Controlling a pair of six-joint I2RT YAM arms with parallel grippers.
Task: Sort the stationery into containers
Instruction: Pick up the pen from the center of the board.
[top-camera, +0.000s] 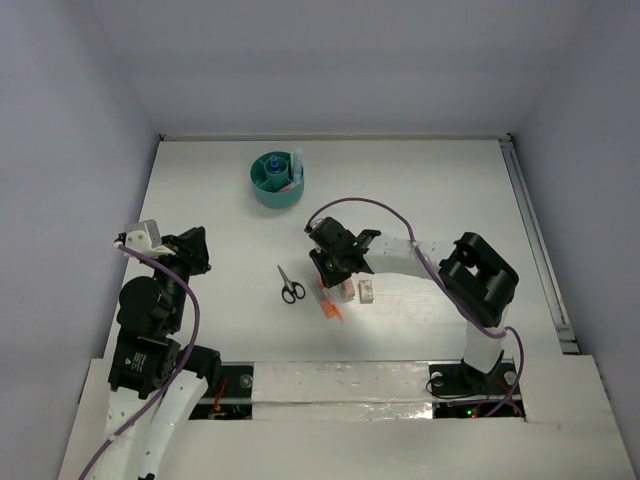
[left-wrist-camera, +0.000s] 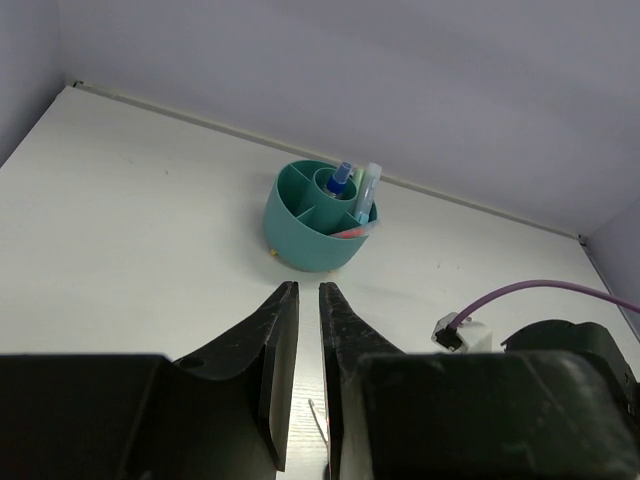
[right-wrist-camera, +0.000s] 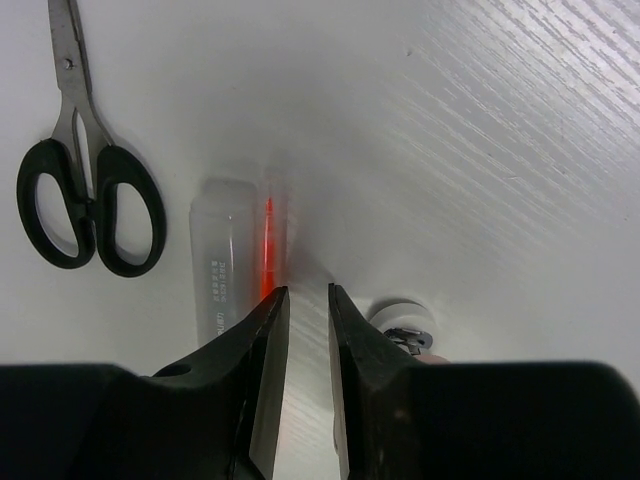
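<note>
The other end of the orange pen should stay free for the organiser (top-camera: 277, 181), so my right gripper will grab the pen by its body near the clear tip.
The round teal organiser (top-camera: 277, 181) stands at the back of the table; it also shows in the left wrist view (left-wrist-camera: 318, 218). It holds a blue-capped bottle (left-wrist-camera: 342, 177), a pale pen (left-wrist-camera: 368, 188) and something pink (left-wrist-camera: 350, 232). Black-handled scissors (top-camera: 290, 285) lie left of an orange pen (top-camera: 329, 301), a pink eraser (top-camera: 348, 290) and a white eraser (top-camera: 366, 291). My right gripper (top-camera: 335, 264) hovers over these, jaws nearly together with nothing between them. Its view (right-wrist-camera: 306, 292) shows the scissors (right-wrist-camera: 85, 195) and the orange pen beside a clear case (right-wrist-camera: 225, 262). My left gripper (top-camera: 195, 250) is slightly open and empty.
A white round object (right-wrist-camera: 398, 318) lies partly behind my right finger. The right arm's purple cable (left-wrist-camera: 530, 292) and camera block show in the left wrist view. White walls close the table on the back and both sides.
</note>
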